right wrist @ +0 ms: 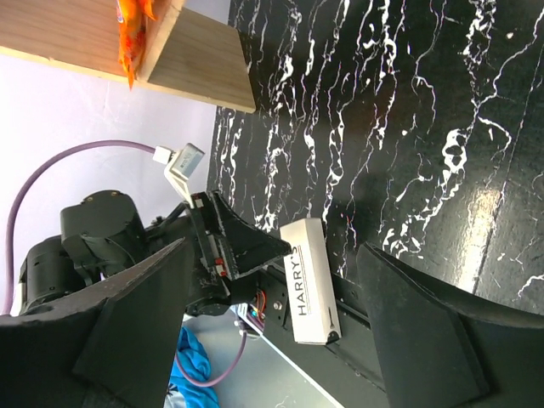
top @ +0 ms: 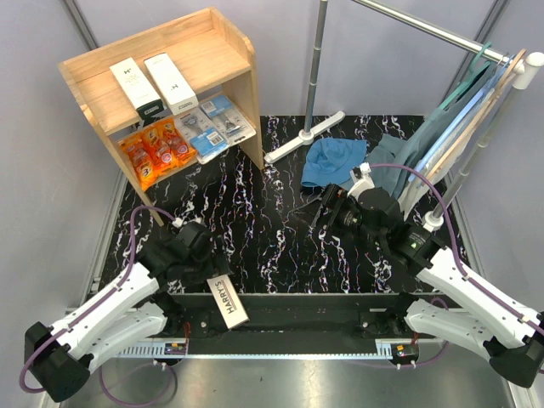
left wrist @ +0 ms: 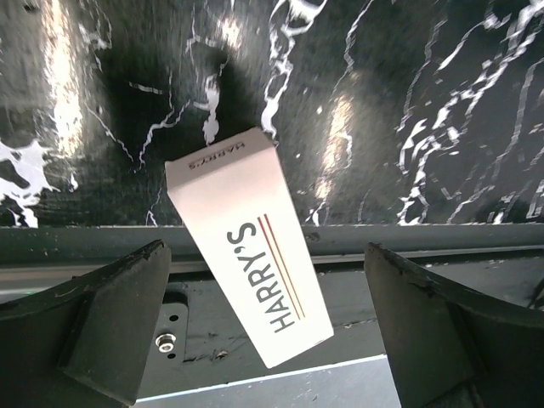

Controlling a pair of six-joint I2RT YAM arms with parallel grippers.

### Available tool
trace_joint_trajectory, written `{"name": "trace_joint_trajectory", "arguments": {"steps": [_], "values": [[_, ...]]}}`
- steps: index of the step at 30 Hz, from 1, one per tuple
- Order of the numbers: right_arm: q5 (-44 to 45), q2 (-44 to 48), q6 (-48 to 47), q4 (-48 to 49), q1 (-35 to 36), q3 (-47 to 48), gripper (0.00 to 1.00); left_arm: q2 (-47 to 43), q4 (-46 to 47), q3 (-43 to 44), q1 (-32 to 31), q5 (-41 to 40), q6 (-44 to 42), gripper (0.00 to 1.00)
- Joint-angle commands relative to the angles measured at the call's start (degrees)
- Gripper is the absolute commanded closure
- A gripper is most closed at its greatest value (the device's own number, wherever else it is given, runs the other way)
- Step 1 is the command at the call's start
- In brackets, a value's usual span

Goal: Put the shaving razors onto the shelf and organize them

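Note:
The left gripper takes the Harry's box by its long sides near the table end (top: 223, 291) (left wrist: 240, 206) next, so the overhanging end stays free to pass over.
One white Harry's razor box (top: 227, 302) lies slanted across the near edge of the black marble table (top: 272, 221), partly over the rail. My left gripper (top: 208, 270) hovers above it, open; in the left wrist view the box (left wrist: 246, 246) sits between the wide-apart fingers (left wrist: 110, 327) without touching them. My right gripper (top: 321, 206) is open with nothing in it, out over the mid table; its wrist view shows the same box (right wrist: 310, 280) far off. The wooden shelf (top: 225, 38) holds two Harry's boxes (top: 153, 82) on top, with orange packs (top: 153, 149) and blue blister packs (top: 212, 126) below.
A metal clothes rack stands at the back right, its white foot (top: 304, 136) on the table. Blue and teal cloths (top: 463, 119) hang from it. A crumpled blue cloth (top: 333, 161) lies just behind my right gripper.

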State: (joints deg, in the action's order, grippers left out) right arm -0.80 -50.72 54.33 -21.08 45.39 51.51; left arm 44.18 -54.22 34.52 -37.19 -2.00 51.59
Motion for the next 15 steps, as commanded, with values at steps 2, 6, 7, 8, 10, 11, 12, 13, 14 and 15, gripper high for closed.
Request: {"name": "trace_joint_trajectory", "arguments": {"steps": [2,6,7,8,10,11,12,13,14,15], "values": [[-0.78,0.88,0.69,0.69,0.23,-0.61,0.12,1.52,2.45,-1.56,-2.36,0.24,3.25,0.01],[-1.22,1.85,1.39,0.95,0.23,-2.37,0.12,3.01,3.85,-3.23,-4.55,-0.02,4.65,0.01],[-1.22,2.03,1.48,0.95,0.23,-2.55,0.12,3.62,4.38,-3.58,-4.91,0.07,5.18,0.01],[-1.4,2.11,1.57,1.04,0.23,-2.81,0.12,4.06,5.34,-3.85,-5.26,0.07,5.53,0.01],[-1.58,2.47,1.75,1.22,0.23,-3.34,0.12,5.29,6.22,-4.64,-6.14,0.07,6.06,0.02],[-1.58,2.55,1.84,1.13,0.23,-3.52,0.12,5.73,7.18,-4.9,-6.4,0.07,6.24,0.03],[-1.66,2.73,2.1,1.39,0.23,-3.87,0.11,6.52,7.63,-5.6,-6.67,-0.02,6.24,0.04],[-1.84,2.9,2.01,1.57,0.23,-4.04,0.11,6.96,8.77,-5.95,-6.67,-0.02,6.41,0.04],[-1.84,3.08,2.1,1.57,0.23,-4.22,0.11,7.32,9.21,-6.65,-6.67,-0.02,6.33,0.05],[-2.01,3.0,2.19,1.74,0.23,-4.39,0.1,8.28,9.74,-6.92,-6.75,-0.11,6.33,0.06]]}}
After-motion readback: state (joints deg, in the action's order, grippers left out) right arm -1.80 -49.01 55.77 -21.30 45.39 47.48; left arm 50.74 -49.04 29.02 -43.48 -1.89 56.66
